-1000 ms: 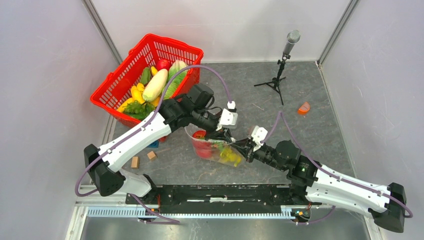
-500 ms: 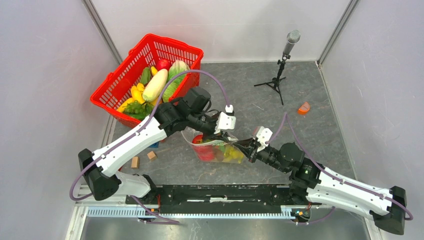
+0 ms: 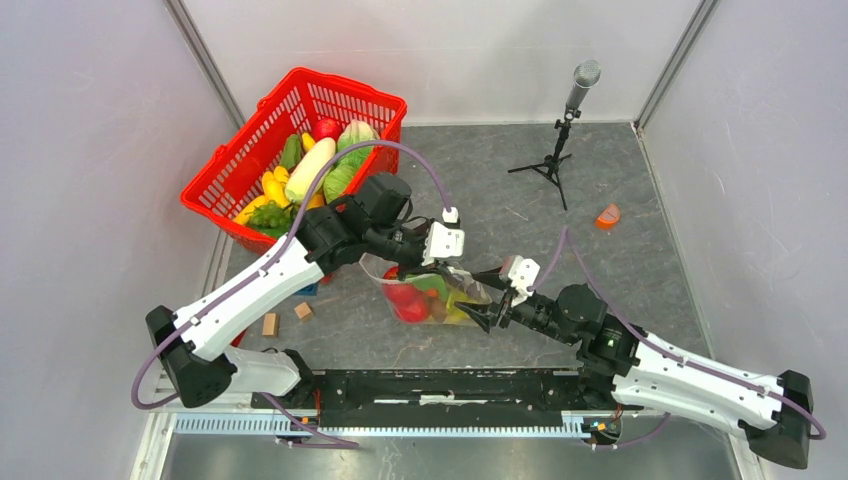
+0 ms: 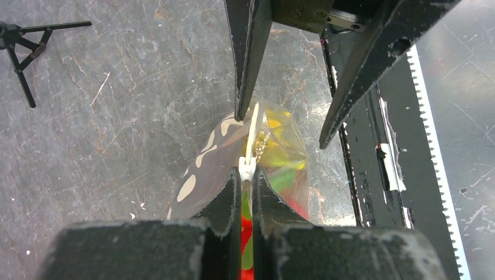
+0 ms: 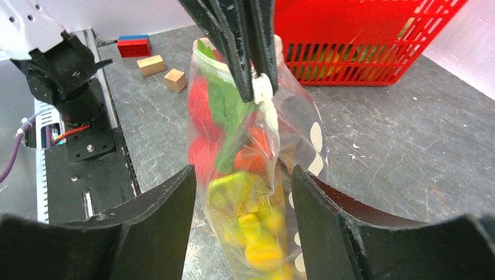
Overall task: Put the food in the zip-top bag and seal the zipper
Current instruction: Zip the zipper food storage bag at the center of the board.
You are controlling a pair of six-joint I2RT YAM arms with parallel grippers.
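Observation:
I should pinch the bag's zipper end (image 3: 482,287) beyond the white slider with my right gripper, so my left gripper is free to seal the bag.
The zip-top bag (image 3: 430,298) hangs just above the table, clear with white dots, and holds the food: red pieces (image 5: 201,116), green leaves (image 5: 225,105) and yellow pieces (image 5: 260,245). My left gripper (image 3: 447,268) is shut on the zipper (image 4: 253,137) at its white slider, fingertips pinched together (image 4: 247,175). My right gripper (image 5: 242,172) is open, one finger on each side of the bag's end and neither touching it; the left wrist view shows this gripper (image 4: 280,125) spread wide beyond the zipper.
A red basket (image 3: 240,130) with more toy vegetables stands at the back left. Two wooden cubes (image 3: 270,323) and a blue brick (image 3: 308,289) lie left of the bag. A microphone stand (image 3: 560,140) and an orange piece (image 3: 607,215) are at the back right.
My right gripper has opened and let go of the bag's end. The left gripper, shut on the zipper, has drifted slightly left with the bag.

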